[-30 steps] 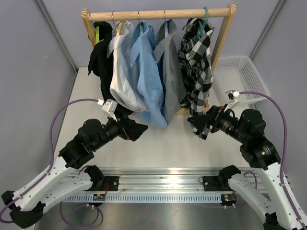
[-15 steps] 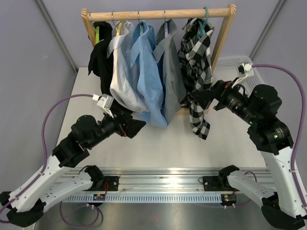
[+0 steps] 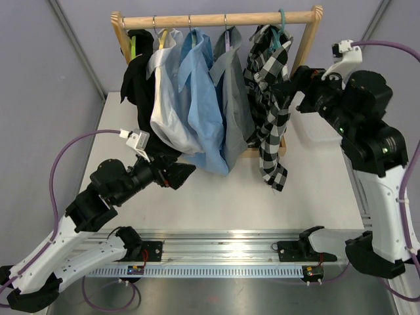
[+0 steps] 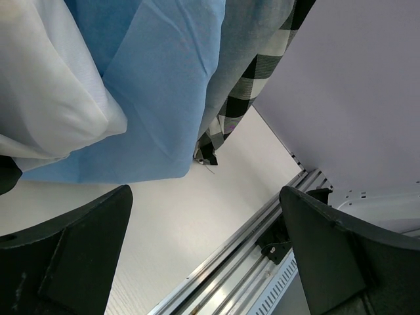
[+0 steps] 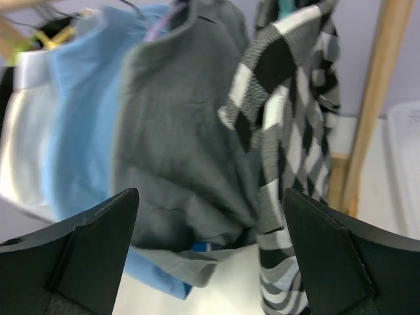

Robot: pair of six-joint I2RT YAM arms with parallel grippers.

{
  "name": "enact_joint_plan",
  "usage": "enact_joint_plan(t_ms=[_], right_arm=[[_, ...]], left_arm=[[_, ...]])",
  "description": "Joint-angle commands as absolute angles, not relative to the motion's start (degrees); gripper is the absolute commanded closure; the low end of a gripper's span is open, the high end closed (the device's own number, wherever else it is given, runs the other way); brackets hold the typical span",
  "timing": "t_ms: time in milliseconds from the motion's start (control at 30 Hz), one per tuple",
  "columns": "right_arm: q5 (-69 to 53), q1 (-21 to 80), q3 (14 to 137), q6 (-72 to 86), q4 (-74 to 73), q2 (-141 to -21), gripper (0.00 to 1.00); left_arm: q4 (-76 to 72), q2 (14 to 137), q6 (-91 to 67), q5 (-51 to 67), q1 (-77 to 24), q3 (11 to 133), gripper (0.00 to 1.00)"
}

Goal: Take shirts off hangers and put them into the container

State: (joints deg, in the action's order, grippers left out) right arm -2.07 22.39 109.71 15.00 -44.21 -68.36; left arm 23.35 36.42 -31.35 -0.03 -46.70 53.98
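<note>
I will reach the checked shirt with my right gripper and hold its front just below the collar, so the teal hanger is left free to remove.
Several shirts hang on the wooden rail: black, white, light blue, grey and black-and-white checked. Their hangers show at the collars, among them teal, lilac and yellow. My right gripper is raised beside the checked shirt, open, facing the grey shirt and the checked shirt. My left gripper hangs open low under the light blue shirt, holding nothing. The white container stands right of the rack, mostly hidden by my right arm.
The rack's wooden right post stands between the checked shirt and the container. A metal rail with both arm bases runs along the near table edge. Grey walls close in on both sides.
My right arm has risen from low by the checked shirt's hem to high beside its upper part. My left arm has drawn back slightly to the left. Both grippers stayed open.
</note>
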Motion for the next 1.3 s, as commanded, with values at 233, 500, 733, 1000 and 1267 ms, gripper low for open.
enact_joint_plan(t_ms=[233, 500, 733, 1000, 1267], right_arm=[[23.4, 22.7, 118.0, 5.9, -50.1, -80.6, 0.00], [19.9, 22.7, 120.1, 4.6, -45.4, -85.6, 0.29], [16.1, 22.8, 125.3, 4.9, -47.4, -88.9, 1.00], [12.3, 23.0, 119.0, 2.2, -37.4, -82.9, 1.00], [8.3, 23.0, 107.0, 0.4, -20.4, -73.5, 1.00]], left_arm=[[21.4, 34.4, -30.7, -2.0, -46.9, 54.0, 0.01], [21.2, 33.8, -31.6, -1.9, -46.9, 52.6, 0.01], [20.6, 32.7, -32.4, -1.9, -46.9, 50.9, 0.01], [20.0, 33.0, -32.5, -1.4, -46.9, 50.4, 0.01], [19.6, 33.1, -32.6, -1.4, -46.9, 50.1, 0.01]])
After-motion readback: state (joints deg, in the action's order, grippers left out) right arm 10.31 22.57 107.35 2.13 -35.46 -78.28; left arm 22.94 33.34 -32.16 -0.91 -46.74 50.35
